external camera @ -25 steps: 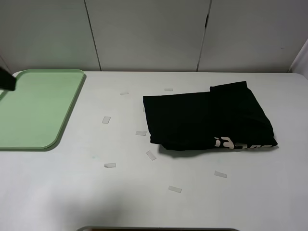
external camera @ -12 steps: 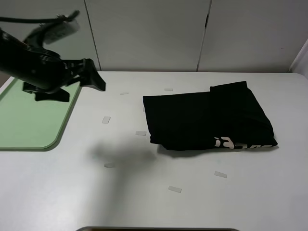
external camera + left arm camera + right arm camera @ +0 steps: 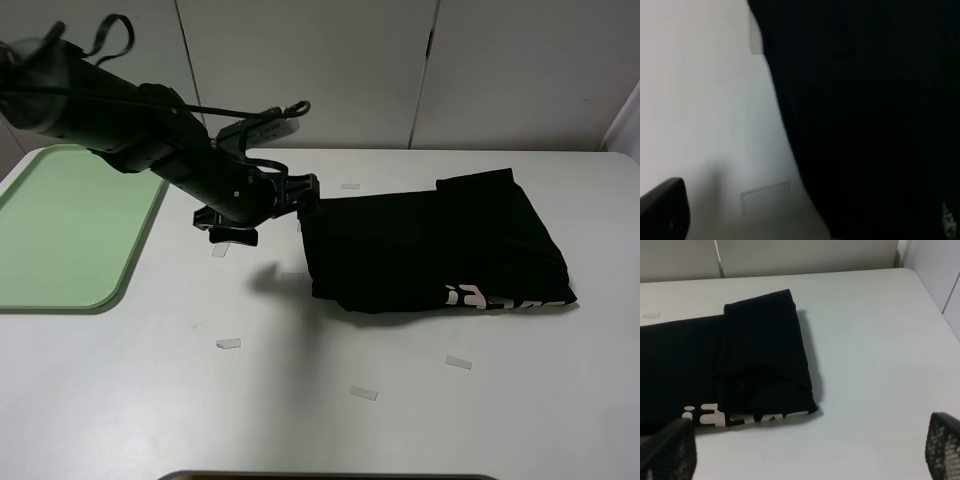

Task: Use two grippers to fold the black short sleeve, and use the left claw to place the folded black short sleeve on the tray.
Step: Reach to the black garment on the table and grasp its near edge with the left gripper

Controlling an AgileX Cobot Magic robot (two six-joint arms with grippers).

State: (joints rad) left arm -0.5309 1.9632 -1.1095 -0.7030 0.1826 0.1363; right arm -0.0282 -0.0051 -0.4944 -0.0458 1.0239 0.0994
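Note:
Next, my left gripper will pick up the black short sleeve by its short edge (image 3: 309, 248) opposite the folded flap to fold it over toward that flap.
The black short sleeve (image 3: 430, 245) lies folded into a rectangle right of the table's middle, its pale letters (image 3: 490, 298) along the near edge. My left claw (image 3: 305, 190) reaches in from the far left and hangs open at the shirt's left edge. In the left wrist view one finger (image 3: 662, 212) shows above the bare table beside the black cloth (image 3: 865, 115). The right gripper (image 3: 805, 452) is open, its fingertips (image 3: 667, 450) wide apart, held back well away from the shirt (image 3: 760, 360); the exterior view does not show it. The mint-green tray (image 3: 70, 230) sits at the far left with nothing in it.
Several small strips of clear tape (image 3: 228, 343) are scattered over the white table (image 3: 150, 400), one (image 3: 765, 197) right under the left claw. Grey wall panels (image 3: 310, 70) close off the back edge.
The left arm has swung in from over the tray to the shirt's left edge. The shirt has not moved.

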